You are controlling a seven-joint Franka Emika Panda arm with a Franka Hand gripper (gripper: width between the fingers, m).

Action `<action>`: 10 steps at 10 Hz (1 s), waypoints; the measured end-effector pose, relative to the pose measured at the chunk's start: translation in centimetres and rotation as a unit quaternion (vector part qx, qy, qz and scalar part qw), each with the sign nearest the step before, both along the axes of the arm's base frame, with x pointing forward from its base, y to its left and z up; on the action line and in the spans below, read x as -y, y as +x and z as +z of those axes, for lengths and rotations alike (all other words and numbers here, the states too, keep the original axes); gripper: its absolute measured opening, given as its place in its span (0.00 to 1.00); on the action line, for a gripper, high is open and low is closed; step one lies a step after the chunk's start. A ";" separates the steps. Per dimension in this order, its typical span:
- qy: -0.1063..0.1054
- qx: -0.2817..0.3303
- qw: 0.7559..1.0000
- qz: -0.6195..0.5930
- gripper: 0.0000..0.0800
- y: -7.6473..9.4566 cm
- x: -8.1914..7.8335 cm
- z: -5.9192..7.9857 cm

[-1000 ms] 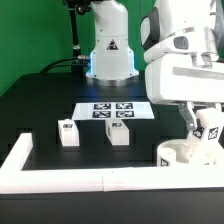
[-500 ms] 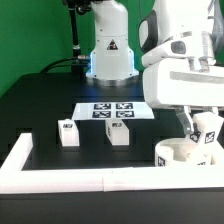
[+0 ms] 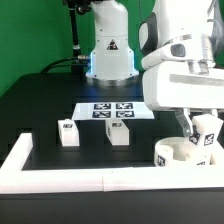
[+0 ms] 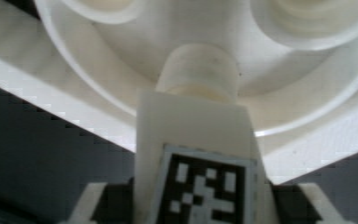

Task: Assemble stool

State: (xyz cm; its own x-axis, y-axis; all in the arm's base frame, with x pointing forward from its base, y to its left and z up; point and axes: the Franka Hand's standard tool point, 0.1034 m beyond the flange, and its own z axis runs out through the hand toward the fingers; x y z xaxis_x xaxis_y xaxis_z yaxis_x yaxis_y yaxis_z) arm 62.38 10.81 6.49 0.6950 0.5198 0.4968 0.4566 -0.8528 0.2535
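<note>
I will open my gripper now. The rounded end of the leg block is resting on the white seat, so the leg block would stay there.
The round white seat [image 3: 184,153] lies at the exterior view's right, against the white border wall, underside up with sockets showing. My gripper [image 3: 203,133] is shut on a white leg block [image 3: 207,132] with a marker tag and holds it tilted over the seat. In the wrist view the leg [image 4: 202,140] runs from between my fingers [image 4: 286,203] down to the seat [image 4: 105,50], its rounded end at one socket. Two more leg blocks lie on the table: one [image 3: 68,132] at the exterior view's left, one [image 3: 118,133] in the middle.
The marker board [image 3: 112,112] lies flat behind the two loose legs. The robot base [image 3: 110,55] stands behind it. A long white border wall [image 3: 90,178] runs along the front and turns up the exterior view's left side.
The gripper with the leg has shifted slightly toward the exterior view's left and come down a little toward the seat. The two loose legs have not moved.
</note>
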 end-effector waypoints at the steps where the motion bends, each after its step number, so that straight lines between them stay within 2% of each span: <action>1: 0.000 -0.001 1.000 0.000 0.41 0.0 0.0 0.0; 2: 0.000 -0.001 1.000 0.000 0.63 0.0 0.0 0.0; 3: 0.000 -0.001 1.000 0.000 0.75 0.0 0.0 0.0; 4: 0.000 -0.001 1.000 0.000 0.75 0.0 0.0 0.0; 5: 0.000 -0.001 1.000 0.000 0.80 0.0 0.0 0.0; 10: 0.000 -0.001 1.000 0.000 0.81 0.0 0.0 0.2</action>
State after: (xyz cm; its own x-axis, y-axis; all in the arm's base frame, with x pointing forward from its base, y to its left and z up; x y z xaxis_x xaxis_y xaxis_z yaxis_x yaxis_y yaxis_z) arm 62.41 10.81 6.65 0.6964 0.5194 0.4952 0.4568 -0.8531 0.2522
